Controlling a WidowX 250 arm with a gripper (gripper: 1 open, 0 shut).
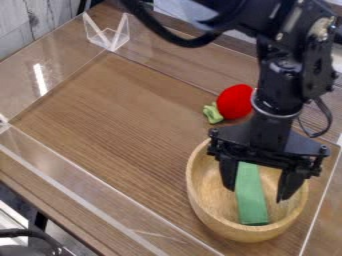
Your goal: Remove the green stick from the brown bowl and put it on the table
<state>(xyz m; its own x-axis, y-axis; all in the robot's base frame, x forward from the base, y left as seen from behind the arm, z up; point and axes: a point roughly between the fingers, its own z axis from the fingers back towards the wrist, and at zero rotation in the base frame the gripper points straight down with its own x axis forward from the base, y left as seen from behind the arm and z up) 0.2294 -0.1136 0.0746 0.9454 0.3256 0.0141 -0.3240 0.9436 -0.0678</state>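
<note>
I should next grip the stick by its middle (250,191) with my gripper to lift the green stick out of the brown bowl (211,206).
The green stick (251,195) lies flat inside the brown bowl (211,206) at the front right of the table (120,110). My gripper (257,180) hangs open over the bowl, its two black fingers (226,174) reaching down on either side of the stick's upper half. The fingers straddle the stick without closing on it. The stick's far end is hidden behind the gripper body.
A red round toy (235,98) with a small green stem (211,113) sits just behind the bowl. Clear acrylic walls (60,160) run around the table's edges, and a clear bracket (104,35) stands at the far corner.
</note>
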